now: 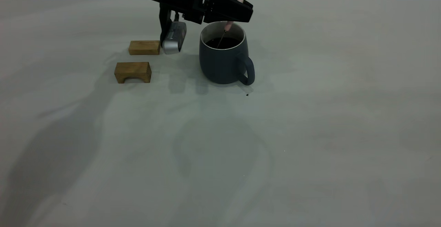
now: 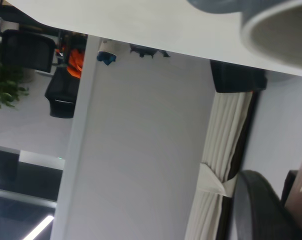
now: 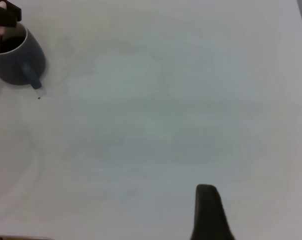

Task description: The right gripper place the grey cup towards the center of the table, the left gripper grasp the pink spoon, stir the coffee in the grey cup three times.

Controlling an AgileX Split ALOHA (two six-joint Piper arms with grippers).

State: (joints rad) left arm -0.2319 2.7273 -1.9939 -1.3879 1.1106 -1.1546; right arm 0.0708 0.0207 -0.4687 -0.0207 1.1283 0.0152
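The spoon's metal neck (image 1: pixel 222 38) dips into the coffee inside the grey cup's rim (image 1: pixel 223 48). The spoon would stay in the cup, so my left gripper should open.
The grey cup (image 1: pixel 220 65) stands upright on the table (image 1: pixel 310 116), a little left of the middle at the back, its handle turned toward the front right. Dark coffee (image 1: pixel 223 43) fills it. My left gripper (image 1: pixel 237 10) hovers just above the cup's rim, shut on the pink spoon (image 1: pixel 228 25). The spoon hangs down with its thin metal neck dipping into the coffee. The right wrist view shows the cup (image 3: pixel 13 62) far off, with the spoon (image 3: pixel 0 31) in it. Only one finger (image 3: pixel 207 212) of my right gripper shows there, over bare table, holding nothing.
Two wooden blocks lie left of the cup: a flat one (image 1: pixel 144 47) and an arched one (image 1: pixel 133 72). A tiny black speck (image 1: pixel 247 94) sits in front of the cup's handle. The left wrist camera housing (image 1: pixel 174 37) hangs low beside the flat block.
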